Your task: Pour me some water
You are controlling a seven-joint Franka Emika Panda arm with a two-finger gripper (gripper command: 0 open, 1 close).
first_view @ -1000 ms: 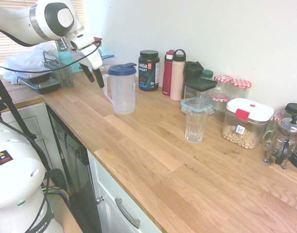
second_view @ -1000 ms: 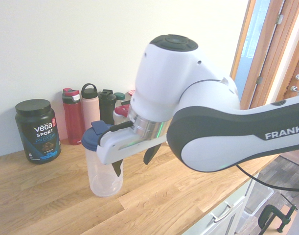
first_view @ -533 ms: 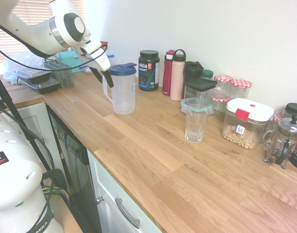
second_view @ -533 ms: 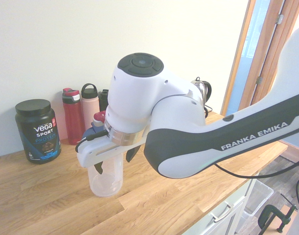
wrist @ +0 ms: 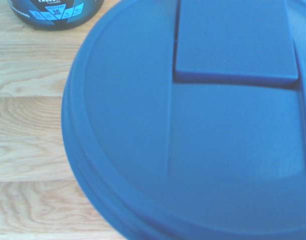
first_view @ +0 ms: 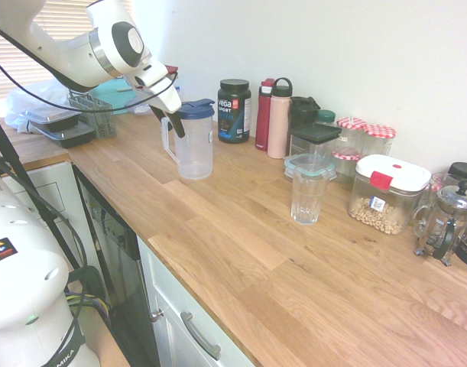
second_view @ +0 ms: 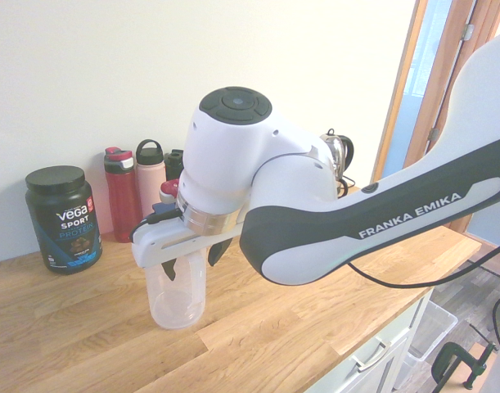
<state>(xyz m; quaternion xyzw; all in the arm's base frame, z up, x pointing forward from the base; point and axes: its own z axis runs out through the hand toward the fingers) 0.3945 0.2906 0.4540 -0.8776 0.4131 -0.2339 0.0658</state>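
My gripper needs to grab the narrow handle of the pitcher next, so it can pour. The pitcher's round body and lid are too wide for the fingers.
A clear plastic pitcher (first_view: pixel 195 145) with a blue lid (first_view: pixel 192 108) stands upright on the wooden counter (first_view: pixel 241 237). My gripper (first_view: pixel 170 122) is at its handle side, just under the lid. In the second exterior view the dark fingers (second_view: pixel 169 268) hang apart against the pitcher (second_view: pixel 177 295), so the gripper (second_view: pixel 191 262) reads as open. The blue lid (wrist: pixel 193 130) fills the wrist view. An empty clear glass (first_view: pixel 307 195) stands to the pitcher's right, well apart from it. Whether the pitcher holds water I cannot tell.
A black Vega tub (first_view: pixel 234 111), a red bottle (first_view: pixel 264 115) and a pink bottle (first_view: pixel 278 118) line the wall behind the pitcher. Lidded jars and a nut container (first_view: pixel 386 195) stand further right, then a French press (first_view: pixel 447 222). A dish rack (first_view: pixel 88 111) sits at the left.
The arm swung in toward the pitcher and the gripper came down to its handle, under the lid. The fingers now stand a little closer together.
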